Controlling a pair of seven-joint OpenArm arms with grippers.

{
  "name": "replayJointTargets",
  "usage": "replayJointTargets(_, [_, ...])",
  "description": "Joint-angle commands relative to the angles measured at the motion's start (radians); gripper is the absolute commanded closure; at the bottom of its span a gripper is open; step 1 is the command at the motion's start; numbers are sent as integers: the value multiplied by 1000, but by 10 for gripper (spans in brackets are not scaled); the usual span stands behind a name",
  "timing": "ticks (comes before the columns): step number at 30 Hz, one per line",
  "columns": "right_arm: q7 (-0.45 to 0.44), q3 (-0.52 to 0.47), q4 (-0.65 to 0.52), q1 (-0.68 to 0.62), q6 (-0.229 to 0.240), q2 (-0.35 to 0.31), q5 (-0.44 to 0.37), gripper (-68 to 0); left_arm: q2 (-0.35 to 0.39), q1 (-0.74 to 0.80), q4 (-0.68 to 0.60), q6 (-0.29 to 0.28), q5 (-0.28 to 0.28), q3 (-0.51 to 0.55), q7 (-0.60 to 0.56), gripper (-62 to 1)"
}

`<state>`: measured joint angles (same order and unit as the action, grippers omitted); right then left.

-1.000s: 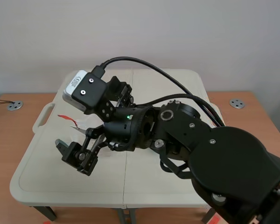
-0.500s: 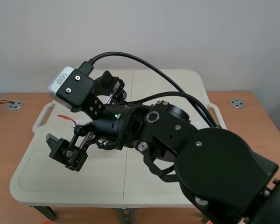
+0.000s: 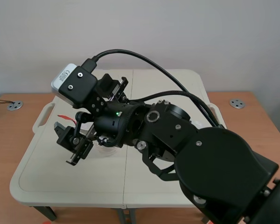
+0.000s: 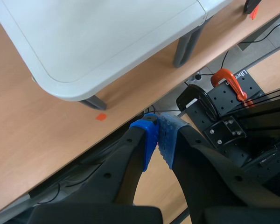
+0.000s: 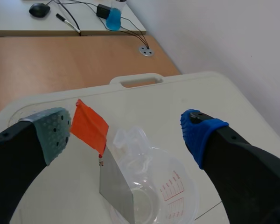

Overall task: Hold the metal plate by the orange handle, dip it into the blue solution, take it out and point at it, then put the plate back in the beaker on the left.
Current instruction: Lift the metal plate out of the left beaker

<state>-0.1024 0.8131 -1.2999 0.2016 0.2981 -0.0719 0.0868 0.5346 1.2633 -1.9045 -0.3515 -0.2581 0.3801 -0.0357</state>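
My right gripper grips the metal plate (image 5: 115,186) by its orange handle (image 5: 88,126) next, to dip the plate into the blue solution.
A metal plate (image 5: 115,186) with an orange tape handle (image 5: 88,126) leans in a clear beaker (image 5: 170,193) on the white table (image 5: 224,93). My right gripper (image 5: 126,123) is open just above it. The handle sits close to the grey-green pad (image 5: 53,133), and the blue pad (image 5: 200,133) is well off to the other side. In the scene view the right arm reaches across to the left, with its gripper (image 3: 70,142) beside the handle (image 3: 65,116) and the mostly hidden beaker (image 3: 102,150). My left gripper (image 4: 157,140) is shut on nothing, off the table over the floor.
A bottle of blue liquid (image 5: 114,18) stands far off on another desk with a mouse (image 5: 38,9) and cables. The white table (image 3: 37,177) rests on a wooden desk with cable grommets (image 3: 15,105). An orange clamp (image 4: 228,81) sits below the left gripper.
The right arm's gripper has swung left and then risen toward the orange handle. Its wrist camera has shifted left and up. The plate and beaker stay put.
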Motion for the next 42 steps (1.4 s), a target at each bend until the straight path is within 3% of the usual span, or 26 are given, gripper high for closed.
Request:
replayJointTargets(1, [-9,0,-11,17,-7,18,-8,-433,-3,-3,-4,-3,-6,2,-15,-19])
replayJointTargets(8, [19,0,21,17,-3,49,-8,-313,-2,-3,-4,-3,-6,2,-15,-19])
replayJointTargets(22, [13,0,35,17,-2,50,-8,-92,-2,-3,-4,-3,-6,2,-15,-19])
replayJointTargets(25, [10,0,35,17,-2,49,-8,-17,-2,-3,-4,-3,-6,2,-15,-19])
replayJointTargets(42, [-16,-24,35,16,-3,43,-7,-13,-2,-3,-4,-3,-6,2,-15,-19])
